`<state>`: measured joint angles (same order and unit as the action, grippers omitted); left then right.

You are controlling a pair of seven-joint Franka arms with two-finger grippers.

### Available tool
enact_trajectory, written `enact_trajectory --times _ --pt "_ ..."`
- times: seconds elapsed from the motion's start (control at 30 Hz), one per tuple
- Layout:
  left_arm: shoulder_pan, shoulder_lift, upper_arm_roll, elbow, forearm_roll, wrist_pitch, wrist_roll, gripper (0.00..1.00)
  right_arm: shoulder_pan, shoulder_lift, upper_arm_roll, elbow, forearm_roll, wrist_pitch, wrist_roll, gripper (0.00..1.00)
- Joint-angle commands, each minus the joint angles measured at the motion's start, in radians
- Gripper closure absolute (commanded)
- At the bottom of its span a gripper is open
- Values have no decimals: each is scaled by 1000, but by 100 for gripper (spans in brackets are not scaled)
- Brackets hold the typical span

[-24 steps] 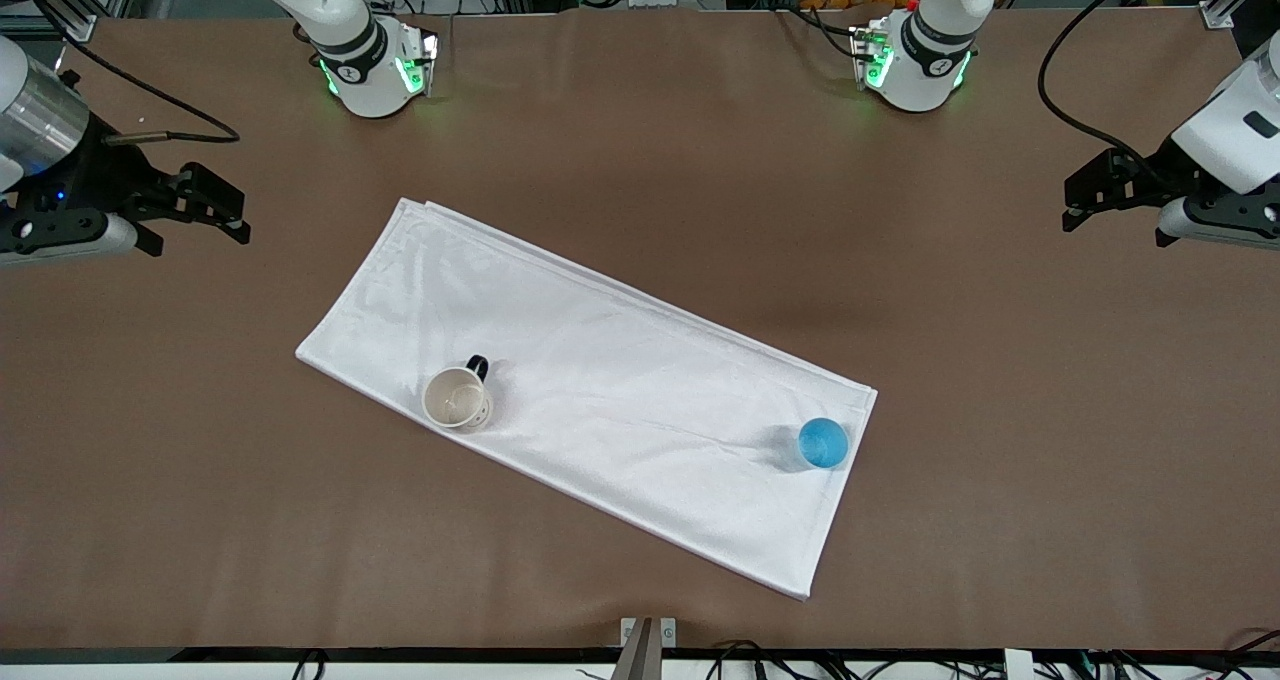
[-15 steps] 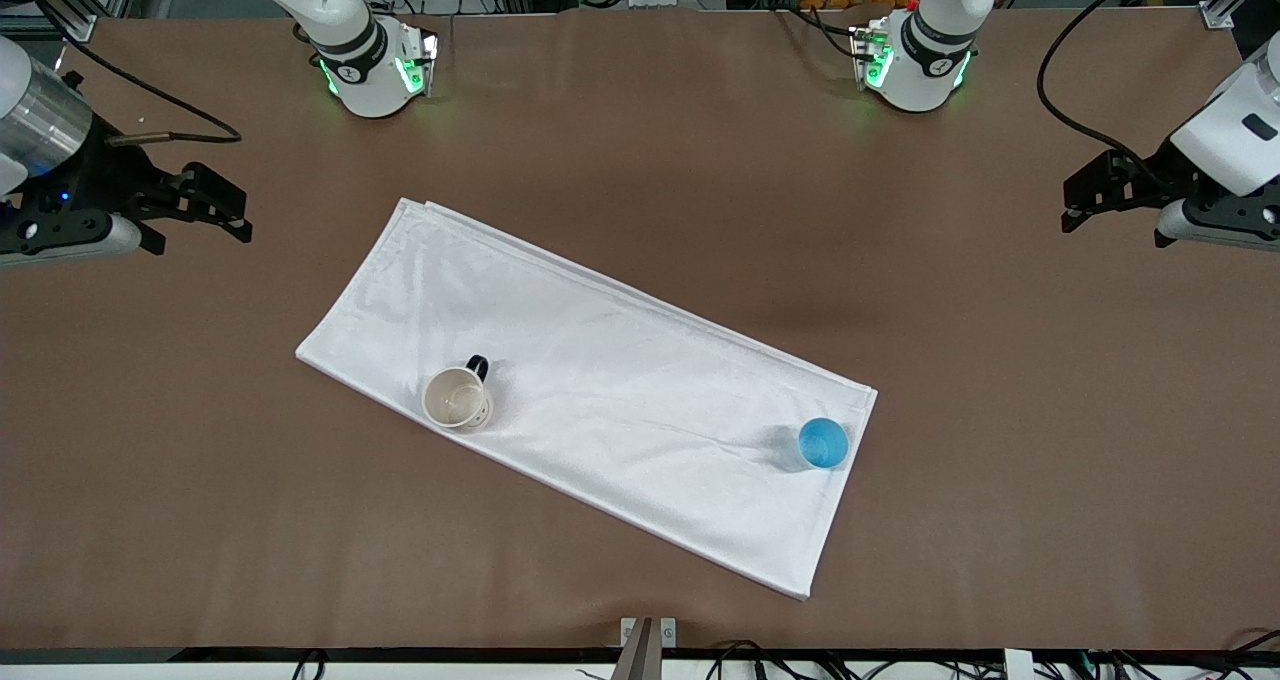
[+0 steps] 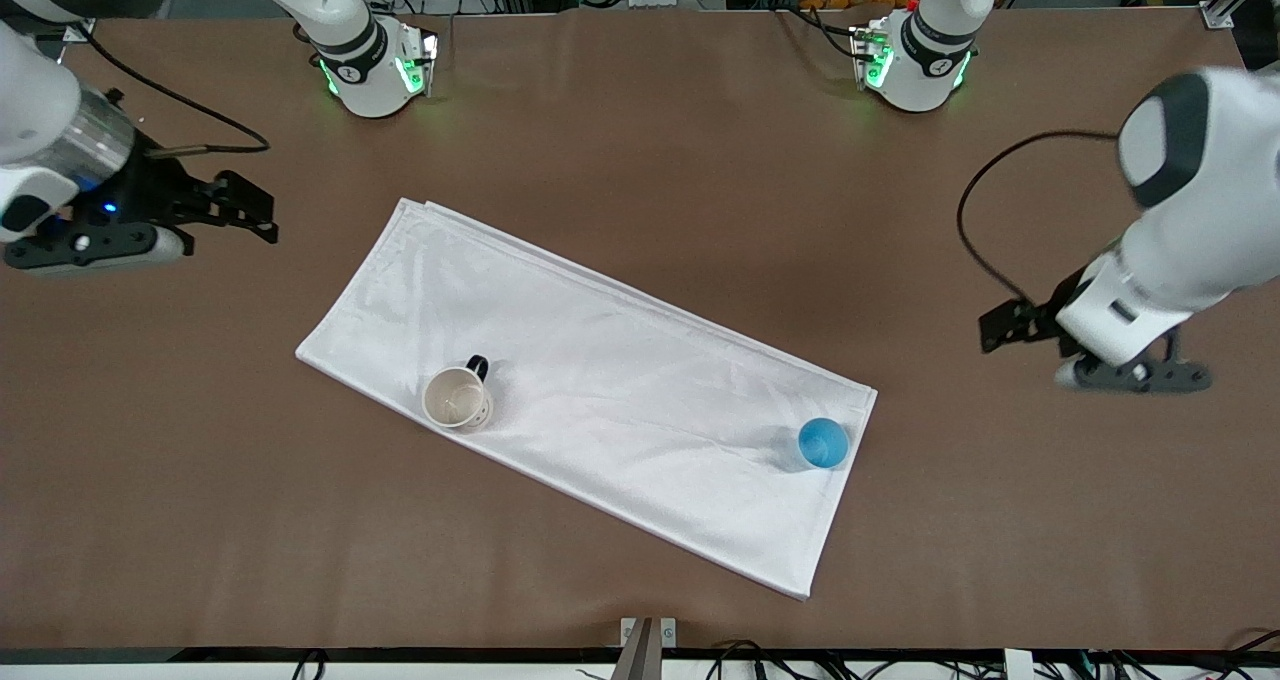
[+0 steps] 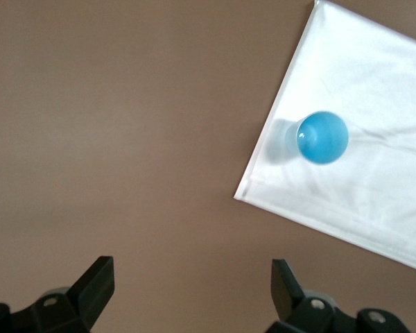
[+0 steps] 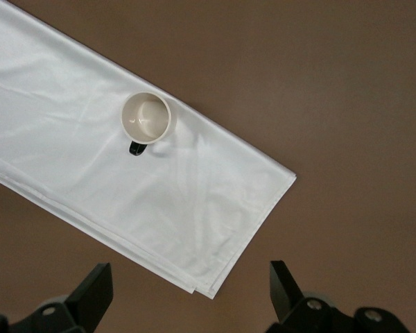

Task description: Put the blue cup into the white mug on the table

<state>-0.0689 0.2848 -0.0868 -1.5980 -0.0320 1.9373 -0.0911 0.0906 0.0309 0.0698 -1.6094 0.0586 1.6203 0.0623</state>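
Observation:
My right gripper needs to grab the white mug by its black handle [image 3: 479, 366] next, to bring the mug over for the blue cup [image 3: 823, 443].
The blue cup [image 3: 823, 443] stands upright on a white cloth, at the cloth's corner toward the left arm's end of the table [image 3: 640, 160]. The white mug [image 3: 457, 398] with a black handle stands upright on the cloth near its other end. My left gripper [image 3: 1000, 327] is open and empty, over bare table beside the cloth's cup end. The left wrist view shows the cup [image 4: 322, 137] ahead of the open left gripper [image 4: 192, 270]. My right gripper [image 3: 255, 212] is open and empty, over bare table. The right wrist view shows the mug [image 5: 146, 118] ahead of the open right gripper [image 5: 191, 274].
The large white cloth [image 3: 600, 380] lies slanted across the middle of the table. It also shows in the left wrist view [image 4: 374, 90] and the right wrist view [image 5: 69, 152]. The arm bases stand along the table's edge farthest from the front camera.
My left arm has swung over the table toward the blue cup's end of the cloth. My right gripper has shifted slightly toward the cloth. The cup and mug have not moved.

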Motion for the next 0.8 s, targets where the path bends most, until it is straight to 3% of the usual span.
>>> enact_trajectory --times 0.0,0.2,0.4,0.77 --pt "-20 112 -7 69 -68 61 -68 0 6 -3 45 -116 -2 114 91 0" --pt "-77 234 -4 131 -83 92 -242 0 40 64 62 -187 -3 243 148 0" --pt "-112 326 -2 135 -80 195 -291 0 49 151 102 -283 -36 453 237 0" --pt "-146 439 4 135 -78 380 -335 0 113 348 100 -290 -49 679 343 0"
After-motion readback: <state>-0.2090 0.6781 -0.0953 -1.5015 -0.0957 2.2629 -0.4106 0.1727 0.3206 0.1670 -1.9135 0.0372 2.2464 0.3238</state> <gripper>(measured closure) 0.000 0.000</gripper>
